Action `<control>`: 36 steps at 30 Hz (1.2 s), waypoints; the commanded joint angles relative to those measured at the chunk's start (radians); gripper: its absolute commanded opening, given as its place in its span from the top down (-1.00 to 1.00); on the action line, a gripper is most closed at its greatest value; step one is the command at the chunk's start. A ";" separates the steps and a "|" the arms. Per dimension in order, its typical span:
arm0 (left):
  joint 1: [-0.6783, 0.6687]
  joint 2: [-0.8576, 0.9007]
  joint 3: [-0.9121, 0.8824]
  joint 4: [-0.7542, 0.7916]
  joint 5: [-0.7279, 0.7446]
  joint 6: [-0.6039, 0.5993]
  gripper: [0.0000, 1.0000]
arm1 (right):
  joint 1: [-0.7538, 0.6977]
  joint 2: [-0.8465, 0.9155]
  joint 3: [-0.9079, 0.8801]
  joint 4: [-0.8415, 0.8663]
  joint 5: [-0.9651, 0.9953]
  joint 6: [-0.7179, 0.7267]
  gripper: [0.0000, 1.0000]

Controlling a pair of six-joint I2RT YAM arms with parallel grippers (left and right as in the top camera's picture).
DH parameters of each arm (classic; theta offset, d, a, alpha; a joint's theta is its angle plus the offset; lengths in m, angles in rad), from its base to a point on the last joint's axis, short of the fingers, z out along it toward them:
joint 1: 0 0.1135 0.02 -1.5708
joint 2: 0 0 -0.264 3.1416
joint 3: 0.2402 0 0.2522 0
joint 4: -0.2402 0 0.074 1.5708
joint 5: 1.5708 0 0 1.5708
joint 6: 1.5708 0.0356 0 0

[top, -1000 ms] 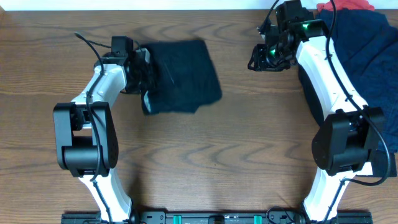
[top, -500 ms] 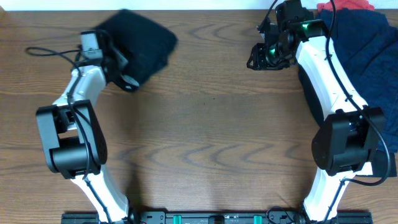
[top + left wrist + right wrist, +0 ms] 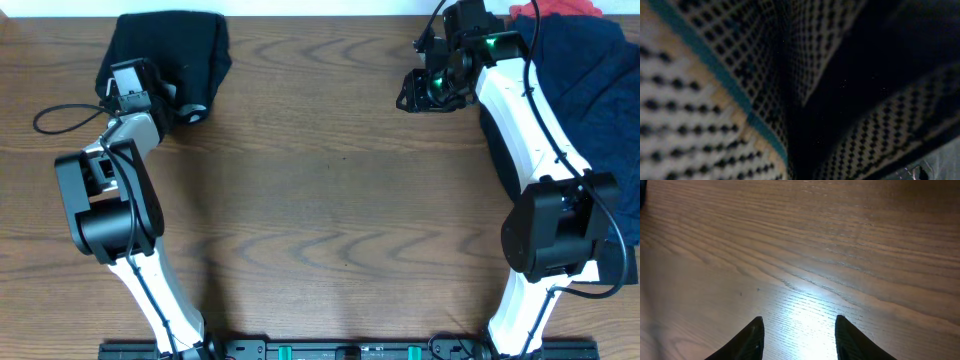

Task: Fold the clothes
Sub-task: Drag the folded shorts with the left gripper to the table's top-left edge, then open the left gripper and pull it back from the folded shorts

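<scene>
The shorts' near edge [image 3: 195, 112] at my fingers is touching the table, so the folded black shorts [image 3: 170, 45] would stay flat there if I opened my left gripper now. I should open it.
The folded black shorts [image 3: 170, 45] lie at the table's far left corner. My left gripper [image 3: 188, 110] is at their near edge, its fingers buried in the cloth and shut on it. The left wrist view is filled by the shorts' pale speckled mesh lining [image 3: 700, 125] and dark fabric, and no fingers show there. My right gripper [image 3: 410, 100] hangs open and empty over bare wood at the far right; in its wrist view both fingertips [image 3: 799, 330] stand apart above the table. More clothes lie in a pile at the right: navy blue [image 3: 600, 80], red [image 3: 560, 8] and black [image 3: 495, 130].
The wooden table [image 3: 330, 220] fills the overhead view. A black cable [image 3: 60, 112] loops left of my left arm. My right arm lies across the edge of the clothes pile.
My left gripper has dragged the folded black shorts from the table's middle-left to the far left corner. The right arm has not moved.
</scene>
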 commanded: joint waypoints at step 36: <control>0.003 -0.593 -0.002 -0.608 0.257 0.829 -0.96 | 0.004 -0.119 0.014 0.032 0.070 -0.164 -0.01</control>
